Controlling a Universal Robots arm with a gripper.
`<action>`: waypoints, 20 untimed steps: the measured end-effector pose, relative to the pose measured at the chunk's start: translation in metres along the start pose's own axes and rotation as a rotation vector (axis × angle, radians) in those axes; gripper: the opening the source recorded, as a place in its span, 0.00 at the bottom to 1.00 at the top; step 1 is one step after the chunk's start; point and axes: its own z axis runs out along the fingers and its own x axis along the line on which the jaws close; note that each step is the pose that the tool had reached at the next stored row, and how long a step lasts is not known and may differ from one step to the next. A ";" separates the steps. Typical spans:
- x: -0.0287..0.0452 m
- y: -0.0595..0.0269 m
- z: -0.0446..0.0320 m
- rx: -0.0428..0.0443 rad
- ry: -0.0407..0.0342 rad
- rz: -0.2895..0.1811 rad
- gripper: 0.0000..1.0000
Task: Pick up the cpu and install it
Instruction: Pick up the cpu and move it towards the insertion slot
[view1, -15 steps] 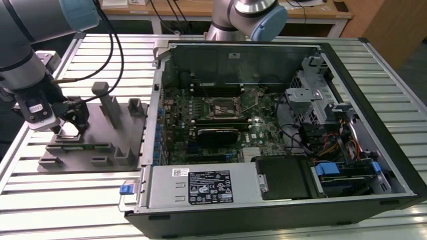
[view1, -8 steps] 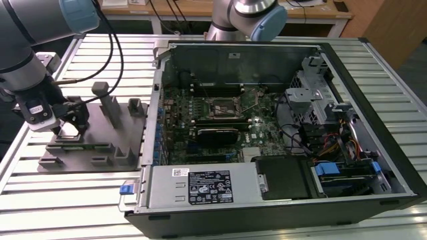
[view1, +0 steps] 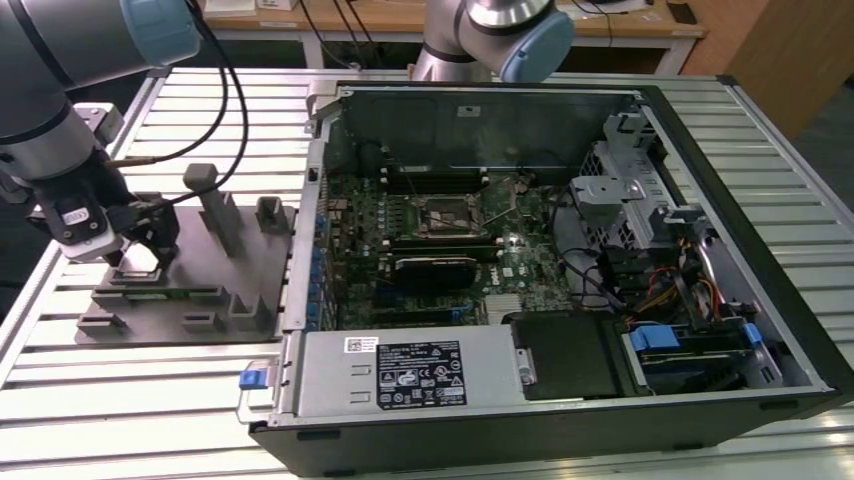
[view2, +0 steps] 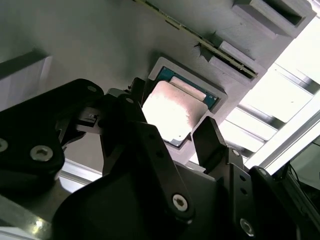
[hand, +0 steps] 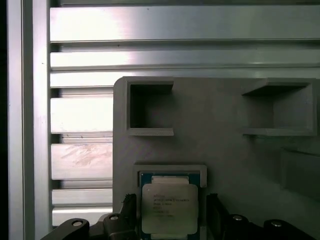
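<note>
My gripper will next pick up the cpu by its open side edges to install it, as gaps there leave room for the fingers. The side of the holder goes around the cpu's corners.
The cpu (hand: 169, 207), a silver-topped square chip with a thin green rim, lies in a shallow square pocket of the grey holder block (view1: 200, 290) at the exterior view's left. My gripper (view1: 140, 252) hangs just over that pocket. In both wrist views its black fingers (hand: 129, 210) stand one on each side of the cpu (view2: 172, 107), with a narrow gap on either side. The gripper (view2: 172, 122) is open and holds nothing. The dark socket frame (view1: 447, 214) sits in the middle of the motherboard inside the open computer case (view1: 747, 330).
Upright grey posts (view1: 214, 205) rise from the holder block just beside the gripper. A memory stick (view1: 154, 293) lies along the block. My arm's base and shoulder joint (view1: 514, 35) stand behind the case. The table (view1: 134, 390) is slatted aluminium.
</note>
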 end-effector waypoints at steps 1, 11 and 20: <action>0.0000 0.0000 0.0003 -0.0001 0.0002 -0.006 0.66; 0.0000 0.0001 0.0005 -0.0001 0.0002 -0.010 0.66; 0.0000 0.0001 0.0005 -0.0001 0.0002 -0.010 0.55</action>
